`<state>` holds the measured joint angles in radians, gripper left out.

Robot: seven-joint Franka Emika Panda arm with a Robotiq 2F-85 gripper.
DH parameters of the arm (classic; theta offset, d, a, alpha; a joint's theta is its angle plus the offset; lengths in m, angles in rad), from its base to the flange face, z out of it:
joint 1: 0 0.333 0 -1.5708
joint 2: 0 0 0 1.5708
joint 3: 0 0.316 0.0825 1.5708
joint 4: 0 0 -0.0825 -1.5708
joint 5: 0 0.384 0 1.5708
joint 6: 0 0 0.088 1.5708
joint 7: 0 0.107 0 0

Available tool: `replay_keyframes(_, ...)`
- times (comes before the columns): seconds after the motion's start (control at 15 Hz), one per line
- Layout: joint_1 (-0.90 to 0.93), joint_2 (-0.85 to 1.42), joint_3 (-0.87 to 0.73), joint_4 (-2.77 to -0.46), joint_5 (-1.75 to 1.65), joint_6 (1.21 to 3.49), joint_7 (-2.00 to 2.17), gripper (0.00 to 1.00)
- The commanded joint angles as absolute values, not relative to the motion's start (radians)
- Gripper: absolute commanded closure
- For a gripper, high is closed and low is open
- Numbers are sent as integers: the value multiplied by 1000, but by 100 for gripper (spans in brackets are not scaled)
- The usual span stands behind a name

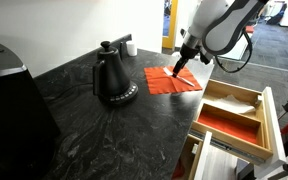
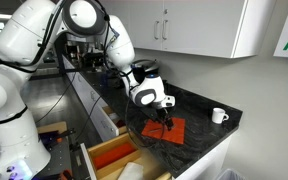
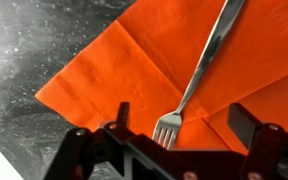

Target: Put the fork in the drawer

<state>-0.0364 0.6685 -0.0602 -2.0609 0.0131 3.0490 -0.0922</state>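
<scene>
My gripper should move back about 2 cm toward my base and lower about 1 cm first and then close on the fork, because it is still a little too far forward and too high to close now.
A thin silvery fork point(image 3: 202, 70) lies on the flat red-orange cloth point(image 3: 124, 70), its tines pointing toward my gripper. My gripper point(image 3: 179, 112) is open, its two dark fingers standing either side of the tines, just above the cloth. In both exterior views the gripper point(image 1: 180, 66) point(image 2: 165, 117) hangs low over the cloth point(image 1: 174, 81) point(image 2: 170, 131) on the dark counter. The open wooden drawer point(image 1: 234, 118) with a divider and red-orange bottom sticks out below the counter's edge; it also shows in an exterior view point(image 2: 109, 155). The fork can also be seen in the exterior views.
A black kettle point(image 1: 112, 76) stands on the dark stone counter point(image 1: 94, 130) beside the cloth. A white cup point(image 1: 131, 47) sits at the back; it also shows as a mug point(image 2: 218, 115). A dark appliance point(image 1: 9, 110) fills the near corner. White cabinets point(image 2: 199, 25) hang above.
</scene>
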Motion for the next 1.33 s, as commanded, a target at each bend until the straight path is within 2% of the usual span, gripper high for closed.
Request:
replay_keyframes(0.0, 1, 651, -88, -2080, 5, 3005, -28, 0)
replay_keyframes(0.47, 86, 656, -165, -2087, 11, 2961, 109, 0)
replay_keyframes(1.27, 57, 656, -137, -2085, 20, 2979, 116, 0)
